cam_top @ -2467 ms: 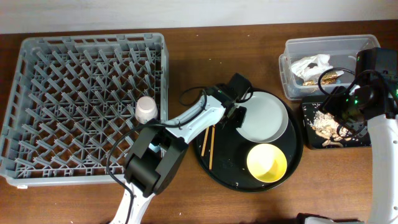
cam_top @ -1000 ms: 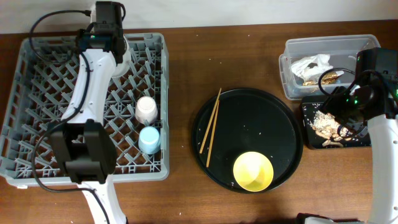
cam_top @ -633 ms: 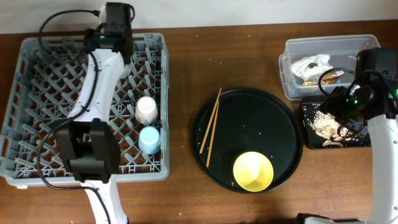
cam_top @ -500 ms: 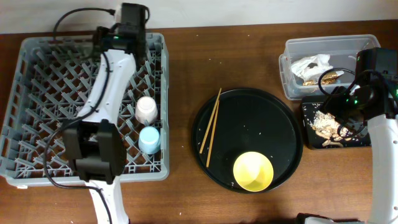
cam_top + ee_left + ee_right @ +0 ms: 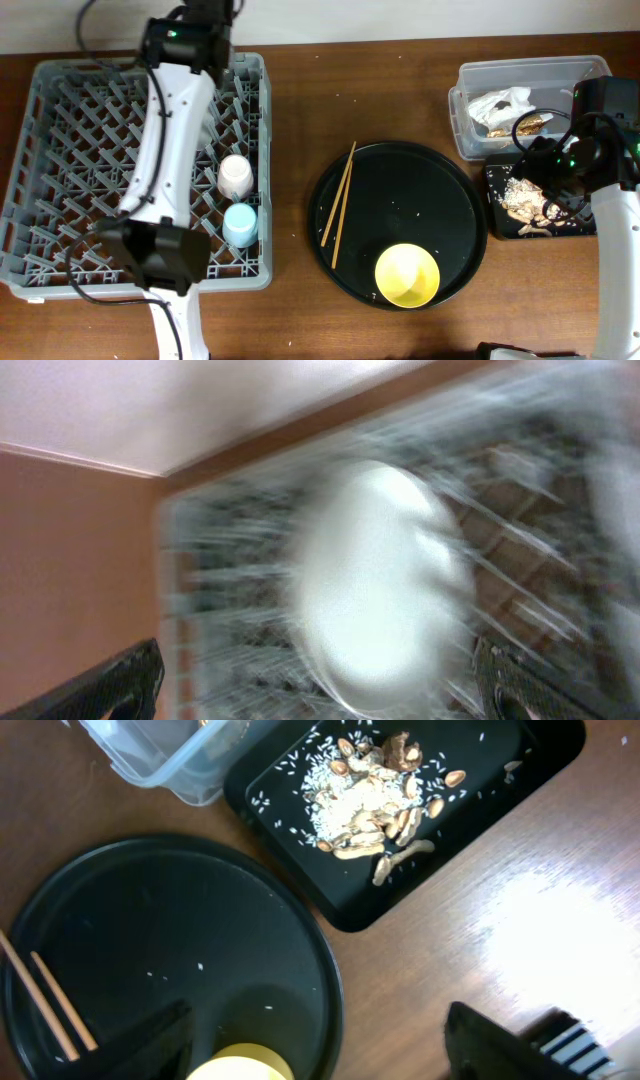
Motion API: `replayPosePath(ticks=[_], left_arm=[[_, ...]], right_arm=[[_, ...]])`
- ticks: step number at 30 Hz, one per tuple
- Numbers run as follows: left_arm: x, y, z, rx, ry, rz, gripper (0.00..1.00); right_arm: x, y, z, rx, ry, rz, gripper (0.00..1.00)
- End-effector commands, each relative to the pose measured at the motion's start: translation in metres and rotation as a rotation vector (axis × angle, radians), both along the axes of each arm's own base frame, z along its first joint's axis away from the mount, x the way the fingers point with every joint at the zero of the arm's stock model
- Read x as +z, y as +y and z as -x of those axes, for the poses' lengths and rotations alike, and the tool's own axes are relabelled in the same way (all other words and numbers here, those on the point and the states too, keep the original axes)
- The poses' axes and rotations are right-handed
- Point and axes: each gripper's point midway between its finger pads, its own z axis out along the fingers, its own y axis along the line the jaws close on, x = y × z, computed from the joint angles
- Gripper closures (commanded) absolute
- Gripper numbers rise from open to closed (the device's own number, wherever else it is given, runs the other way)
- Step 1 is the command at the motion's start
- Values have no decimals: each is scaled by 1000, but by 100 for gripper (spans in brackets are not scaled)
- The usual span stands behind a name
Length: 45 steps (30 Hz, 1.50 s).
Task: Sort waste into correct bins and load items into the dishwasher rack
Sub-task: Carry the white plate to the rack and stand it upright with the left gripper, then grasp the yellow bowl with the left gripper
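My left gripper reaches the yellow bowl and grabs the bowl's rim next. The bowl's opposite edge stays free for loading into the dishwasher rack.
In the blurred left wrist view the round white plate stands among the pegs of the grey dishwasher rack. My left gripper is open in front of it, its fingers clear of the plate. The pink cup and blue cup sit in the rack. The chopsticks and yellow bowl lie on the round black tray. My right gripper is open and holds nothing, beside the black bin that holds the food scraps. The napkin and wrapper lie in the clear tub.
My left arm stretches over the rack from its front edge to its far edge by the wall. The right arm stands at the table's right edge. Bare wood table lies between the rack and the round tray.
My left gripper has opened and let go of the white plate in the rack, moving left from the round tray to the far edge and rising. The right gripper has opened a little wider; its arm stays put.
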Motion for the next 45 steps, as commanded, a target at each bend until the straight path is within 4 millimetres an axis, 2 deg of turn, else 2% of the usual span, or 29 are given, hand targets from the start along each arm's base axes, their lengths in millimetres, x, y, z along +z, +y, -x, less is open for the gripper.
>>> replayPosePath(ticks=[1,4,6,8,9,10,12,14,16,18,19,20,22,25,28,30,33,37,43,45], left_arm=[[-10,-115,40,-315,164,293,2],[-6,-143,70,-396,240,384,2],[27,-159,114,-456,271,573,1],[45,-162,138,-478,290,678,2],[53,-168,156,-505,325,747,2],[54,-176,169,-515,364,798,2],[38,-206,192,-560,481,851,2],[5,-234,206,-572,583,834,1],[-39,-271,215,-521,640,856,1],[-82,-292,228,-488,688,851,4],[-102,-296,233,-459,711,849,7],[-121,-298,237,-445,724,847,16],[-142,-300,241,-437,733,847,26],[-177,-306,252,-466,743,842,28],[-198,-317,261,-495,735,858,37],[-199,-320,267,-507,743,851,43],[-203,-323,271,-516,752,844,43],[-225,-335,284,-579,846,870,43],[-228,-339,288,-624,871,887,49],[-228,-341,289,-633,870,884,58]], right_arm=[[1,-4,0,-8,3,19,12],[1,-4,0,11,7,24,2],[1,-3,0,13,8,19,1],[0,0,0,19,4,0,2],[0,2,-1,22,2,-8,1],[0,3,-1,24,1,-13,1],[0,3,-1,24,1,-13,2],[0,3,-1,24,1,-15,1],[0,3,-1,24,-1,-15,1],[0,3,-2,24,-2,-15,2],[0,3,-2,24,-2,-14,2],[0,3,-2,24,-2,-14,2],[0,3,-2,24,-2,-14,2],[0,3,-2,24,-2,-14,2],[0,3,-2,24,-2,-14,2],[0,3,-2,24,-2,-14,1],[0,3,-2,24,-1,-14,2],[0,3,-2,24,-2,-14,2],[1,3,-3,24,-8,-13,2],[1,3,-3,24,-9,-13,2]])
